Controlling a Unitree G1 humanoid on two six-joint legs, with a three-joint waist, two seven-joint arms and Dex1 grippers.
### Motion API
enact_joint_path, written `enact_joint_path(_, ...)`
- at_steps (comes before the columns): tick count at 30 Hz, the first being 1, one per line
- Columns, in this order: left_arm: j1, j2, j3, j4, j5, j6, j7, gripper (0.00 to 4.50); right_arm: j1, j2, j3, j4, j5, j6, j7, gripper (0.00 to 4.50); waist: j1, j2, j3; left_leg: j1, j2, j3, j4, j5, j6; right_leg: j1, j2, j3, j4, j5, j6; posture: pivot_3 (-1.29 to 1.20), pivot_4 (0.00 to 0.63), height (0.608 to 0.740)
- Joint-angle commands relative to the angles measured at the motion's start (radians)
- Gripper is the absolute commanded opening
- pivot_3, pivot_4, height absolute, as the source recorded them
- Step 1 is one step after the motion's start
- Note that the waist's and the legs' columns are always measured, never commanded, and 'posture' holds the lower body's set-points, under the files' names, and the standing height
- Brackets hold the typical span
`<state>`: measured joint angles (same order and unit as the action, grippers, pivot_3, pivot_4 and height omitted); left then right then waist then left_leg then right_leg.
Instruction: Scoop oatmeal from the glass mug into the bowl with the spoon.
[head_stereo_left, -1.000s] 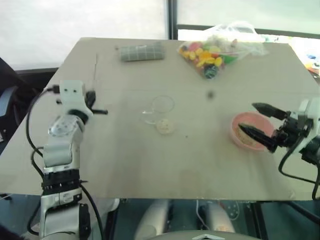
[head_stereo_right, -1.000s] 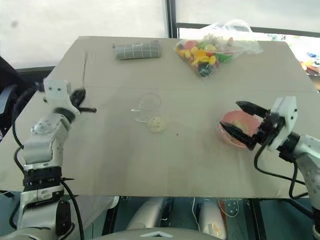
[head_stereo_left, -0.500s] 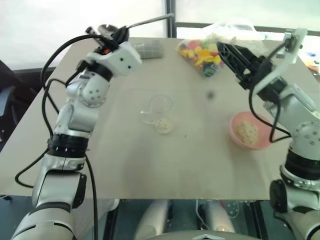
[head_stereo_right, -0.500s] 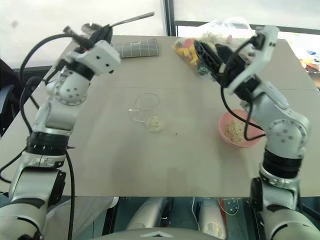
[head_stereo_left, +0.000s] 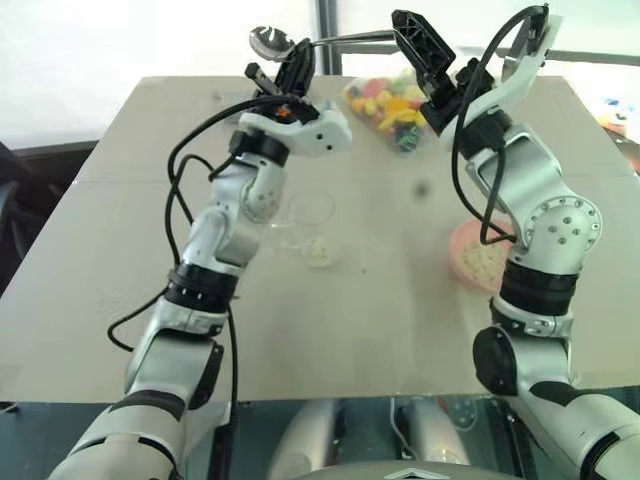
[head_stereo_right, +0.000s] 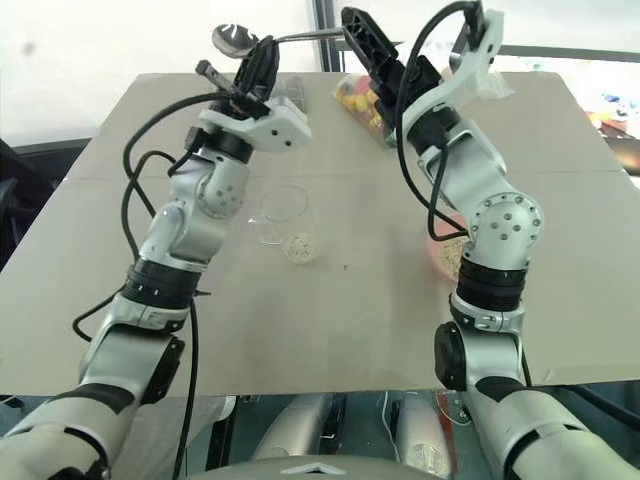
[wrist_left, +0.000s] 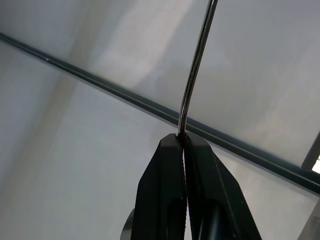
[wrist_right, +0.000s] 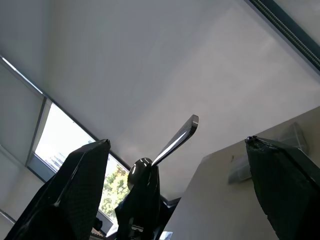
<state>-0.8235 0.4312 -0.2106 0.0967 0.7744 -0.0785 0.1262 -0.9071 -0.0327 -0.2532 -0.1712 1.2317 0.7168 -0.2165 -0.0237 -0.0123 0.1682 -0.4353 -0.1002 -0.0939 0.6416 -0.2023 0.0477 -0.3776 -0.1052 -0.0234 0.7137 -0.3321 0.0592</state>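
Note:
My left gripper stays shut on the spoon beside the spoon's bowl. My right gripper should grab the spoon by the handle's loose end next.
My left gripper is raised high over the far half of the table and is shut on the spoon. The spoon lies roughly level, its oval bowl to the left and its thin handle running right. My right gripper is open at the same height. Its fingers stand wide on either side of the handle's free end, apart from it. The glass mug stands mid-table with a small heap of oatmeal inside it. Behind my right arm, the pink bowl holds more oatmeal.
A clear bag of colourful pieces lies at the far side of the beige table, below both raised hands. Black cables hang from both arms. A window runs behind the table's far edge.
Both arms have risen and swung in towards the middle. The left one carried the spoon up and rolled it level. The right gripper left the bowl and came up to the handle's end.

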Motion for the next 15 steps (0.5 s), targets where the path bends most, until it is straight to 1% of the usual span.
enact_joint_path(1, 0.007, -0.037, -0.008, -0.065, 0.028, 0.013, 0.045, 0.11, -0.042, 0.014, -0.004, -0.002, -0.001, -0.037, 0.004, 4.5, -0.003, 0.0, 0.0, 0.0, 0.0, 0.001, 0.0, 0.0, 0.0, 0.0, 0.0, 0.001, 0.001, 0.0, 0.0, 0.0, 0.15, 0.718)
enact_joint_path(6, 0.02, -0.079, -0.015, -0.066, 0.048, 0.033, 0.053, 0.11, -0.059, 0.026, -0.006, 0.028, -0.022, -0.069, 0.017, 4.5, -0.012, 0.0, 0.0, 0.001, 0.0, 0.004, 0.002, 0.001, 0.002, -0.001, 0.001, 0.004, 0.004, 0.0, 0.0, 0.0, 0.15, 0.718)
enact_joint_path(10, 0.028, -0.087, -0.013, -0.069, 0.056, 0.036, 0.054, 0.11, -0.069, 0.027, -0.009, 0.036, -0.028, -0.083, 0.029, 4.5, -0.016, 0.0, 0.0, 0.001, 0.0, 0.006, 0.002, 0.001, 0.002, -0.004, 0.001, 0.007, 0.006, 0.0, 0.0, 0.0, 0.15, 0.718)
enact_joint_path(13, 0.037, -0.084, -0.007, -0.072, 0.06, 0.045, 0.056, 0.0, -0.07, 0.028, -0.009, 0.036, -0.03, -0.091, 0.029, 3.78, -0.017, 0.0, 0.0, 0.001, 0.0, 0.006, 0.001, 0.001, 0.002, -0.004, 0.001, 0.008, 0.006, 0.0, 0.0, 0.0, 0.15, 0.718)
enact_joint_path(15, 0.039, -0.083, -0.007, -0.072, 0.063, 0.052, 0.056, 0.0, -0.07, 0.032, -0.01, 0.034, -0.025, -0.092, 0.025, 2.77, -0.016, 0.0, 0.0, 0.001, 0.001, 0.007, 0.002, 0.001, 0.002, -0.004, 0.001, 0.008, 0.007, 0.0, 0.0, 0.0, 0.15, 0.718)
